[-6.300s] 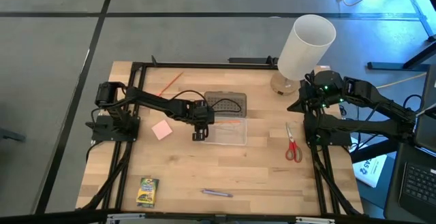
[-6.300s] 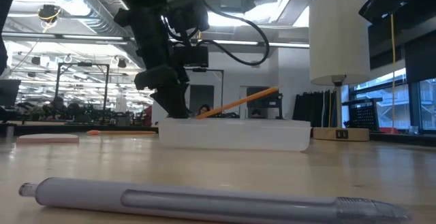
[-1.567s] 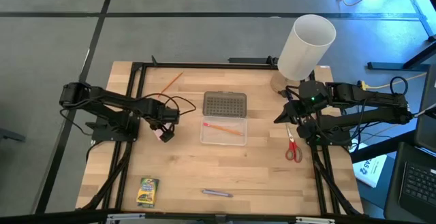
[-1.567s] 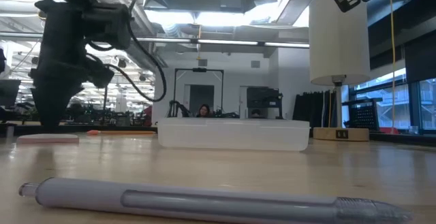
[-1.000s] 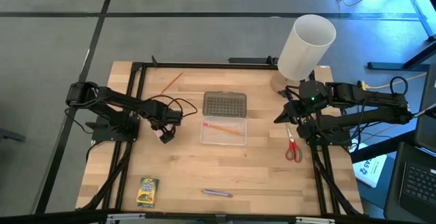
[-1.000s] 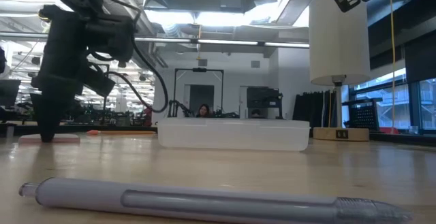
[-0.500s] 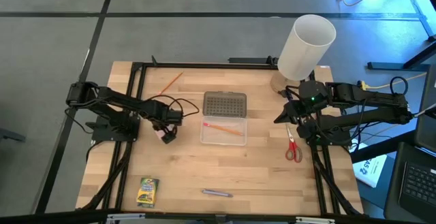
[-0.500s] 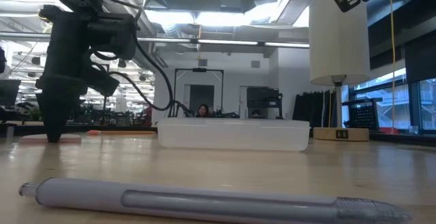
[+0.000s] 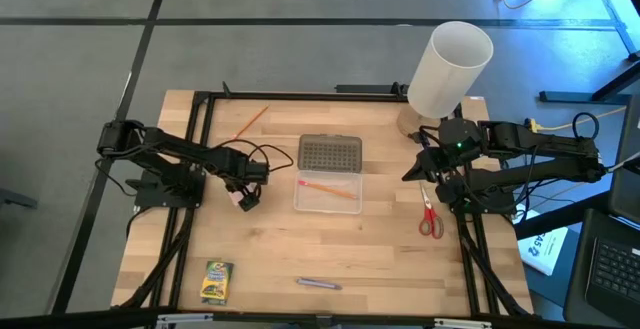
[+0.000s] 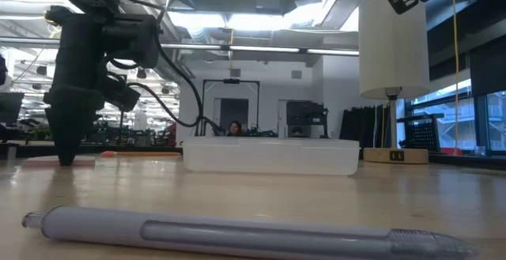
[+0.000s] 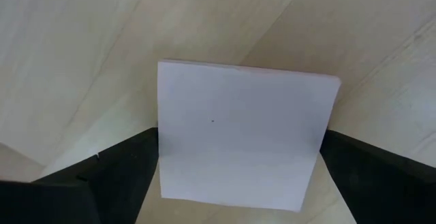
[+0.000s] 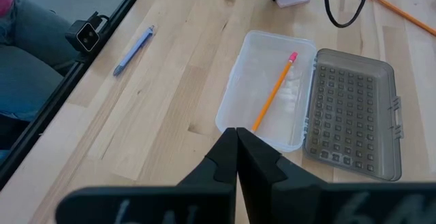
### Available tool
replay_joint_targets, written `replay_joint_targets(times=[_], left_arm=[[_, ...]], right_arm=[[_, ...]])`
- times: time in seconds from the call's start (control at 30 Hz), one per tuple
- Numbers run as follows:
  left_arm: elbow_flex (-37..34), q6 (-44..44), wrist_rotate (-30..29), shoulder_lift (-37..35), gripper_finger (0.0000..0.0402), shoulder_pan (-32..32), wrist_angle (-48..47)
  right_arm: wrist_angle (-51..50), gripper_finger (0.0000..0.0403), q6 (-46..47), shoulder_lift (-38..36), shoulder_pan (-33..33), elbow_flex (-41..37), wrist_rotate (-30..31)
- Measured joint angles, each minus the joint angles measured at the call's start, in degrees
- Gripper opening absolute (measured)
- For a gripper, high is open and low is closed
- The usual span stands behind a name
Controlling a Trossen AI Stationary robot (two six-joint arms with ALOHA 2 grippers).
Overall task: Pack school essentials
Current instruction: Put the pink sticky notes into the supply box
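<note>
The left gripper pinches the pink square sticky note pad by two opposite edges next, to pack it in the clear case (image 9: 329, 192).
The pink square sticky note pad lies flat on the table at the left. My left gripper (image 9: 244, 199) stands over it, pointing down and open, one finger (image 11: 116, 173) on each side of it. Whether the fingers touch its sides I cannot tell. In the low view its fingertips (image 10: 67, 161) reach down to the sticky note pad. My right gripper (image 12: 236, 134) is shut and empty, hovering right of the clear case (image 9: 329, 192), which holds one orange pencil (image 9: 328, 186). A second pencil (image 9: 250, 123) lies at the far left.
The case's grey dimpled lid (image 9: 330, 153) lies open behind it. Red-handled scissors (image 9: 430, 212) lie at the right. The crayon box (image 9: 216, 281) and the pen (image 9: 318, 284) lie near the front edge. A tall white cylinder (image 9: 450, 67) stands at the far right.
My left gripper has come down low over the sticky note pad and edged slightly toward the table's right, its fingers open. The sticky note pad has not moved.
</note>
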Motion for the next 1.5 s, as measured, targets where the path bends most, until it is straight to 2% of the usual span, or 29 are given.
replay_joint_targets(times=[0.17, 0.77, 0.9, 1.37, 1.5], left_arm=[[0.01, -0.17, 0.42, 0.0, 0.0391, 0.04, 0.04], [0.68, -3.91, 1.98, 0.2, 0.0328, -0.17, 1.24], [2.22, -3.45, 2.28, 0.22, 0.0316, -1.4, 4.93], [10.24, -2.88, -0.21, -0.44, 0.0291, -4.36, 1.58], [14.29, 0.67, -1.83, -0.46, 0.029, -5.7, 1.08]], right_arm=[[0.0, 0.0012, 0.0, 0.0, 0.01, 0.0, 0.0], [0.01, 0.0012, 0.0, 0.02, 0.02, 0.0, 0.0], [-0.01, 0.0012, 0.0, 0.02, 0.02, 0.0, 0.0], [0.01, 0.0012, 0.0, 0.02, 0.02, 0.02, 0.0], [0.01, 0.0012, 0.0, 0.02, 0.02, 0.02, 0.0]])
